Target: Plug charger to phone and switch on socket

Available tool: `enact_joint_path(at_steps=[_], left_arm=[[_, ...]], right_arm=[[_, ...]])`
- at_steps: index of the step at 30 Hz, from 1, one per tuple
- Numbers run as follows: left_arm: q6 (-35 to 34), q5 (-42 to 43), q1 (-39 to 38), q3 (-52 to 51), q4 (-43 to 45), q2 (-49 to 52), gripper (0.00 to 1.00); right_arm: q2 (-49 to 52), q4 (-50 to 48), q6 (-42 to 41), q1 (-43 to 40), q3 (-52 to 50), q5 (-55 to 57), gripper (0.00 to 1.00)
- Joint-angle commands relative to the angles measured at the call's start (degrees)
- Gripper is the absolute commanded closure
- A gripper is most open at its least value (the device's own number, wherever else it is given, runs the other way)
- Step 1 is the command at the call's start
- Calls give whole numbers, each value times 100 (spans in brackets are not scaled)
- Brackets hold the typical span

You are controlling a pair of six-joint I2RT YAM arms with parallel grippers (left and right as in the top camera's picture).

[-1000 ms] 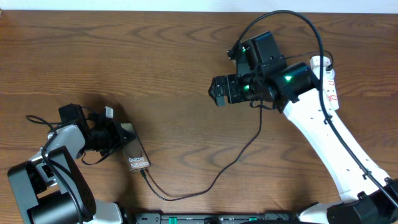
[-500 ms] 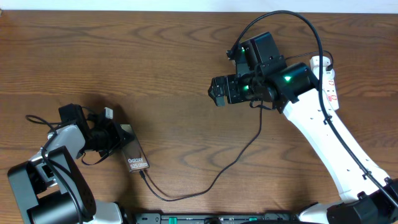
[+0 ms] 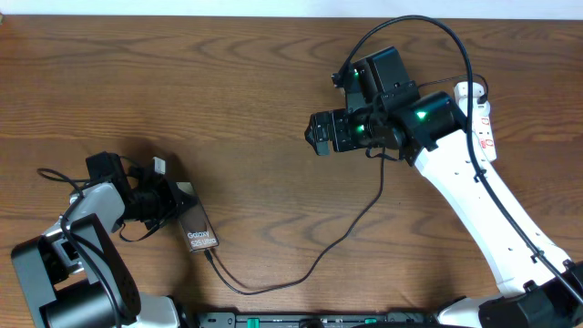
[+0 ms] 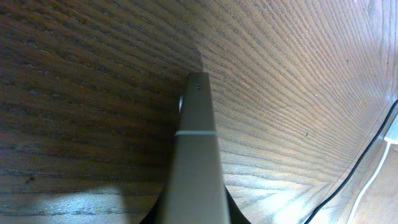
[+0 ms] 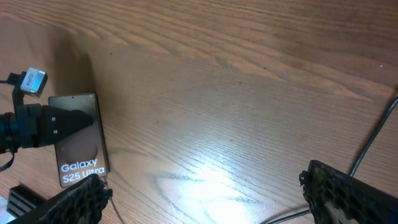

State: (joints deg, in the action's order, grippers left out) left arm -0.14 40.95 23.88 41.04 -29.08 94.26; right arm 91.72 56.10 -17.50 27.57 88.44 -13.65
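Observation:
Flat, empty wood lies by my left gripper's fingers, so the phone would end on the tabletop there, and it is time to open now.
The bronze-brown phone (image 3: 198, 223) lies at the lower left with white "Galaxy" lettering on its face. My left gripper (image 3: 177, 202) is shut on its upper end. In the left wrist view the phone (image 4: 197, 149) shows edge-on between the jaws. The charger cable (image 3: 351, 223) meets the phone's lower edge, loops along the front of the table and rises towards the right arm. My right gripper (image 3: 317, 133) hovers open over bare wood in the middle, holding nothing. Its wrist view shows the phone (image 5: 78, 140) at the left edge, beyond the left finger. The white socket (image 3: 481, 117) lies partly under the right arm.
The left arm's base (image 3: 64, 273) fills the lower left corner. The right arm's white link (image 3: 483, 210) crosses the right side. A thick black robot cable (image 3: 414, 23) arcs above the right wrist. Black hardware (image 3: 301, 320) lines the table's front edge.
The right gripper has not moved. The left gripper and the phone have not moved.

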Motion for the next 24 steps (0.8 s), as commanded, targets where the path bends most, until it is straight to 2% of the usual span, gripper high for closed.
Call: enact_joint_path(at_steps=[1,18,20,24], left_arm=[[35,-120,-13,31,-37,26,93],[35,-120,-13,31,-79,26,92],[35,-120,-13,31,-79,26,86],[35,-120,-13,31,-79,26,84]], right_arm=[[2,11,61,28,35,28,1],[2,7,61,28,35,26,1],[2,7,61,28,35,26,1],[2,7,63,28,35,26,1]])
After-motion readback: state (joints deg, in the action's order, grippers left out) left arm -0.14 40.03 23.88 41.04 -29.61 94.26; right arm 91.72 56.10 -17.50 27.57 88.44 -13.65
